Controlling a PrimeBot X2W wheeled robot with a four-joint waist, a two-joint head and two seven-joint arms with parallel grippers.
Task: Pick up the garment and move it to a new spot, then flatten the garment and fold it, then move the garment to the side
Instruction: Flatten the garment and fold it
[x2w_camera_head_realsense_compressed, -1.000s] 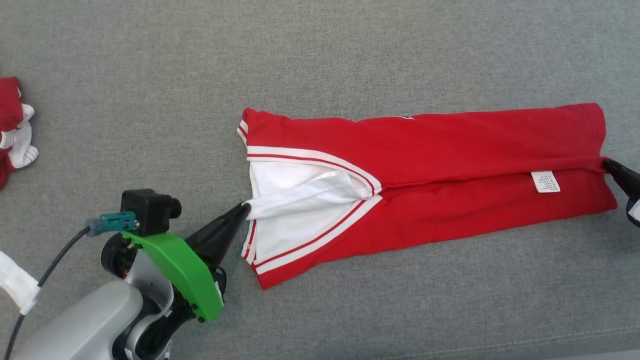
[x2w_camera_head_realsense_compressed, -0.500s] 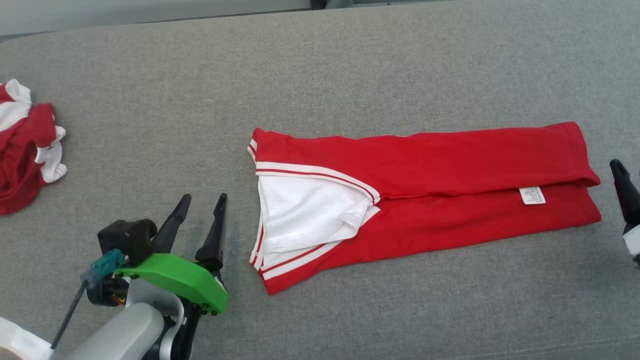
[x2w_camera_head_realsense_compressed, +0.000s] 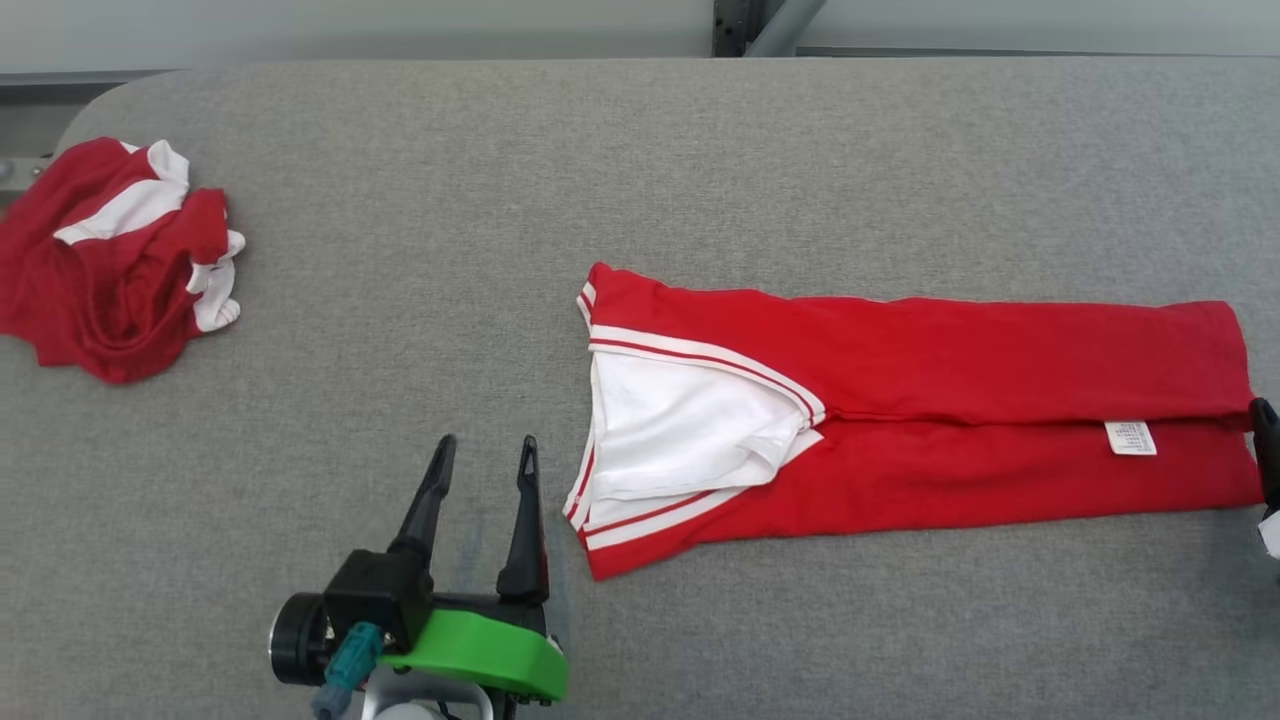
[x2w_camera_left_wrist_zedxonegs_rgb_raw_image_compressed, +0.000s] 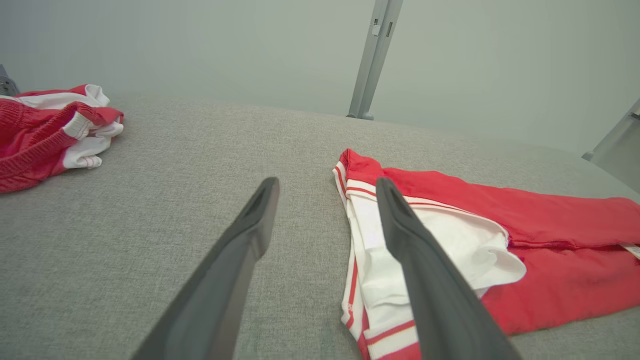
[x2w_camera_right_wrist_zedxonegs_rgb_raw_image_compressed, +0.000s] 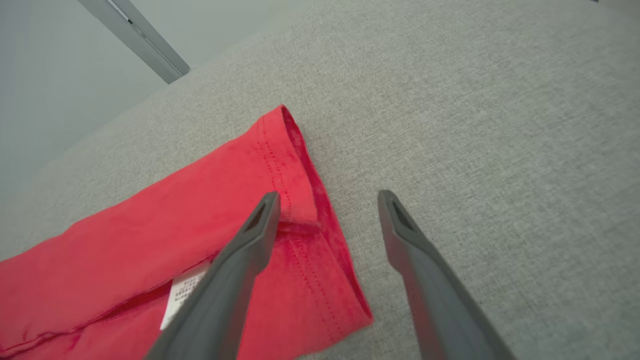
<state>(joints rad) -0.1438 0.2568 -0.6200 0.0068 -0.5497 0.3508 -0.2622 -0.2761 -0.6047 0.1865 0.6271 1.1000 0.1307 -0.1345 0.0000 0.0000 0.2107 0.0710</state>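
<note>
My right gripper should next grab the raised hem edge (x2w_camera_head_realsense_compressed: 1249, 414) at the end of the red cloth, because the red cloth lies flat in a long piece (x2w_camera_head_realsense_compressed: 960, 360).
The garment (x2w_camera_head_realsense_compressed: 1000, 360) is a red shirt with a white inner side and red-and-white striped trim. It lies folded into a long strip on the grey cloth table (x2w_camera_head_realsense_compressed: 640, 150), with a white label (x2w_camera_head_realsense_compressed: 1131, 437) near its right end. My left gripper (x2w_camera_head_realsense_compressed: 487, 445) stands open just left of the trimmed end, empty and not touching it; in the left wrist view the left gripper (x2w_camera_left_wrist_zedxonegs_rgb_raw_image_compressed: 326, 184) has the garment (x2w_camera_left_wrist_zedxonegs_rgb_raw_image_compressed: 550, 225) to the right of its fingers. My right gripper (x2w_camera_right_wrist_zedxonegs_rgb_raw_image_compressed: 325, 200) is open above the hemmed end of the garment (x2w_camera_right_wrist_zedxonegs_rgb_raw_image_compressed: 280, 175), and one finger (x2w_camera_head_realsense_compressed: 1267, 440) shows at the head view's right edge.
A second red-and-white garment (x2w_camera_head_realsense_compressed: 110, 260) lies crumpled at the table's far left corner. The table's far edge runs along the top, with a metal post (x2w_camera_head_realsense_compressed: 740, 25) and a pale wall behind it. Bare grey cloth lies between the two garments.
Both grippers have opened and let go of the garment's ends. The left one has drawn back from the collar end. The head camera has moved, shifting the whole picture down and right.
</note>
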